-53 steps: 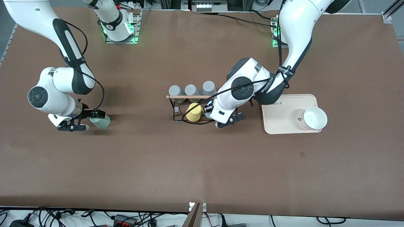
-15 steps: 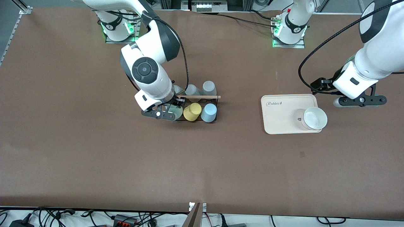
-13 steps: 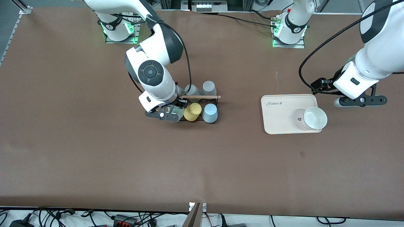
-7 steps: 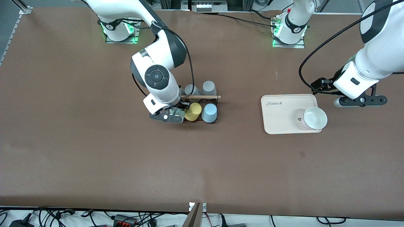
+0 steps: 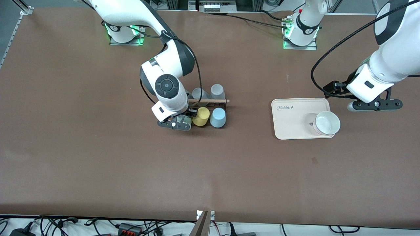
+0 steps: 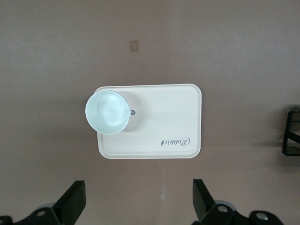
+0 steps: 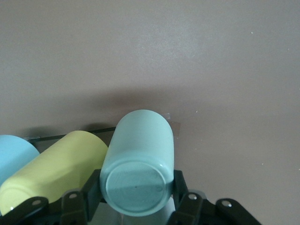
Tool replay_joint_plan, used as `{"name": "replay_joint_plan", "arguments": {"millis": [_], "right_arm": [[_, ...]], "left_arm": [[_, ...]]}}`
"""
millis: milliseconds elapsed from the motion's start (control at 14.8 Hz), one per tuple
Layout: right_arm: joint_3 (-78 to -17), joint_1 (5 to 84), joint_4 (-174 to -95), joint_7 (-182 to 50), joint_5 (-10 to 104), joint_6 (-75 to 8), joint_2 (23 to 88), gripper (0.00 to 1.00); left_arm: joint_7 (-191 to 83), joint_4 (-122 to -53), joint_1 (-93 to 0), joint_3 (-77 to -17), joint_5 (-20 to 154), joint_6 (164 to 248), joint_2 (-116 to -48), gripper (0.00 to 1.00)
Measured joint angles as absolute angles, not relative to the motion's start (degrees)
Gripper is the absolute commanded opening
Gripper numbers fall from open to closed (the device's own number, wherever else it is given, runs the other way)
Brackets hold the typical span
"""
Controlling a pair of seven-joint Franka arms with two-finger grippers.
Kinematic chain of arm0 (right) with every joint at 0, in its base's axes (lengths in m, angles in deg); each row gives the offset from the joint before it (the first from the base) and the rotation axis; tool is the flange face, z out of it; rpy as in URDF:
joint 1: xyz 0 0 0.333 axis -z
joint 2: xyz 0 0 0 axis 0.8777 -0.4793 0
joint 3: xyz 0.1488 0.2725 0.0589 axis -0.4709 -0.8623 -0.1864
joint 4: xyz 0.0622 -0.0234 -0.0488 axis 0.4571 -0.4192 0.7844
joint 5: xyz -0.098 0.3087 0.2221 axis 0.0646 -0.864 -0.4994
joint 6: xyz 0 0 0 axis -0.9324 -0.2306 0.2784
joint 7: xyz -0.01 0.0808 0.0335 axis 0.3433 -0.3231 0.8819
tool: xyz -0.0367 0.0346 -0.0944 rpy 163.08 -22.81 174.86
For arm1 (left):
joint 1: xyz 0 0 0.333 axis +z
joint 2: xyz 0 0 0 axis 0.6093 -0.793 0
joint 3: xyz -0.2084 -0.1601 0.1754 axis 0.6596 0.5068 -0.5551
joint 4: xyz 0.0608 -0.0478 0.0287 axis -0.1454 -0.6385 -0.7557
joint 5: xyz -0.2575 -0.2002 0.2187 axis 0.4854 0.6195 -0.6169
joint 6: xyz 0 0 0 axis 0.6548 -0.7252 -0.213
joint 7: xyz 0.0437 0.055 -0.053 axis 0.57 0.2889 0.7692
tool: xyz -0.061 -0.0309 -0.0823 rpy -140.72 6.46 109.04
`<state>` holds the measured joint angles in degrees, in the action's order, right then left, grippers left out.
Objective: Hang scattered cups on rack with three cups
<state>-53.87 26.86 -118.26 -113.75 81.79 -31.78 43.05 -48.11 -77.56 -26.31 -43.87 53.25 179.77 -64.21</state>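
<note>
I need to let go of the mint-green cup point(image 5: 186, 118) point(image 7: 140, 159) with my right gripper now, because the cup is over the end place of the rack, close beside the yellow cup.
My right gripper point(image 5: 175, 124) is shut on the pale mint-green cup point(image 7: 140, 159), with a finger point(image 7: 91, 190) on each side near its base. It holds the cup at the black wire rack point(image 5: 223, 104), at the end toward the right arm, close beside the yellow cup point(image 5: 200, 116). In the front view the hand hides nearly all of the mint cup. I cannot tell if it sits on a peg. The light blue cup point(image 5: 217, 117) hangs on the rack beside the yellow one. My left gripper point(image 5: 374, 105) is open and empty, waiting over the table beside the cream tray point(image 5: 292, 114).
Two grey cups point(image 5: 217, 90) show on the rack's row farther from the front camera; the right arm covers that row's end. A white bowl point(image 5: 326, 123) stands on the cream tray. The left wrist view shows the tray point(image 6: 154, 136), the bowl point(image 6: 107, 112) and the rack's edge point(image 6: 293, 136).
My right gripper has brought the mint-green cup from the right arm's end of the table to the rack and eased it close beside the yellow cup. The left arm released the blue cup earlier, withdrew, and now holds still.
</note>
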Motion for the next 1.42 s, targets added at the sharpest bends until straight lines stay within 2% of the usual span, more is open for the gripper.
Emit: {"name": "replay_joint_plan", "arguments": {"millis": [135, 607, 877, 1080, 1417], "right_arm": [[-53.9, 26.9, -118.3, -113.8, 81.8, -32.0, 43.0, 1.00], [-53.4, 26.9, -118.1, -113.2, 81.8, -32.9, 44.1, 1.00], [-52.1, 27.1, -117.7, -111.4, 82.3, -32.5, 49.0, 1.00], [-47.8, 27.9, -117.7, -110.6, 82.7, -29.7, 52.8, 1.00], [-43.9, 35.2, -117.8, -103.2, 82.7, -24.2, 58.4, 1.00]], "left_arm": [[-48.1, -77.6, -26.3, -43.9, 53.2, 179.8, -64.2, 1.00], [-48.2, -77.6, -26.2, -43.9, 53.2, 179.7, -64.2, 1.00], [-48.2, -77.6, -26.2, -43.9, 53.2, 179.7, -64.2, 1.00], [-48.2, -77.6, -26.1, -43.9, 53.2, 179.7, -64.2, 1.00], [-48.4, -77.6, -26.0, -43.9, 53.2, 179.7, -64.2, 1.00]]}}
